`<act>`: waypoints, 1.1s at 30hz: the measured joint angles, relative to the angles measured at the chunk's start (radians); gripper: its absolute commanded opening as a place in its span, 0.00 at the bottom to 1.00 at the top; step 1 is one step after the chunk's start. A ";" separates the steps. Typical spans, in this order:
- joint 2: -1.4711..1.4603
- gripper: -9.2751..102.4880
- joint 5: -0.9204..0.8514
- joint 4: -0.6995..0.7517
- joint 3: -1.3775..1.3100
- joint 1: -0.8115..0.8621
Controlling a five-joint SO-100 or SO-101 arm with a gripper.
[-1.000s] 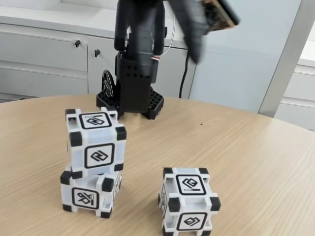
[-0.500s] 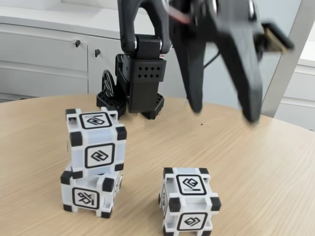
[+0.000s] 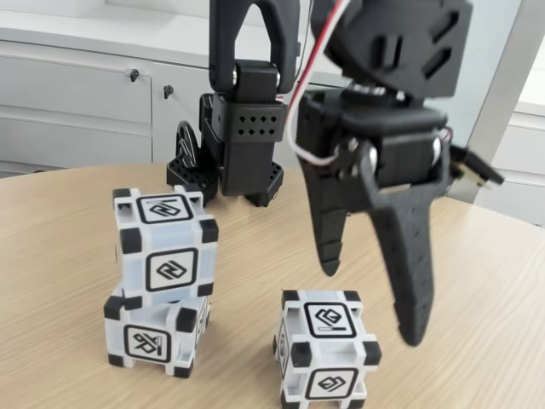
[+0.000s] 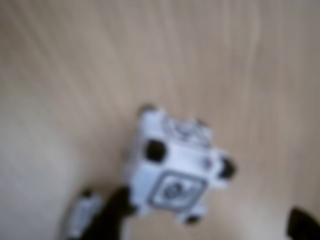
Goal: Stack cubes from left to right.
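My gripper should grab the third cube's opposite upright sides next, to top the two stacked cubes.
In the fixed view two cubes stand stacked at the left, the upper cube sitting slightly askew on the lower cube. A third cube stands alone on the table at the bottom centre. My black gripper hangs open just above and to the right of this lone cube, with nothing between its fingers. The wrist view is blurred. It shows a cube from above, with dark fingertips at the bottom edge on either side of it.
The arm's black base stands at the back of the round wooden table. Grey cabinets run along the wall behind. A blurred white shape lies at the wrist view's lower left.
The arm has swung to the right and down from higher up. The open gripper now hangs close over the lone cube. The cubes have not moved.
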 measured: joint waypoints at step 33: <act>-0.204 0.35 0.075 -0.015 -0.002 0.067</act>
